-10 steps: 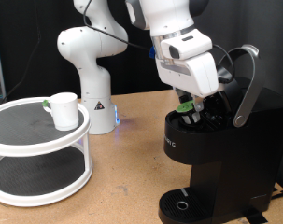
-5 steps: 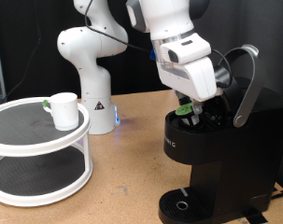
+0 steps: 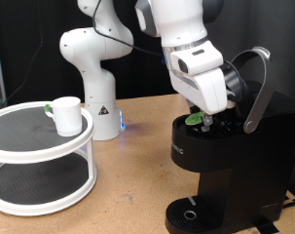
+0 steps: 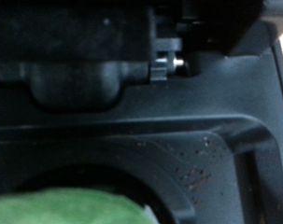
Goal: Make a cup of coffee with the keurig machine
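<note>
The gripper should release the pod now, since the green lid (image 4: 66, 207) of the pod is over the round pod chamber (image 4: 164, 201), inside the chamber's rim, and the pod would stay there.
The keurig machine (image 3: 225, 171) stands at the exterior view's right, its lid raised by the grey curved handle (image 3: 256, 90). My gripper (image 3: 198, 115) hangs over the open pod chamber, shut on a small dark pod with a green lid (image 3: 195, 119), which sits at the chamber's mouth. In the wrist view the green lid (image 4: 66, 207) is a blur right by the camera, with the black chamber wall (image 4: 178, 140) behind it. The cup (image 3: 64, 114), white with a side handle, stands on the top tier of a round white shelf (image 3: 40, 146) at the left.
The white robot arm base (image 3: 93, 73) stands behind the shelf on the wooden table (image 3: 128, 185). The machine's round drip tray (image 3: 191, 213) is at its foot with nothing on it. A black backdrop closes the rear.
My gripper has moved slightly to the right and down with the pod, closer into the open chamber. The cup and the shelf have not moved.
</note>
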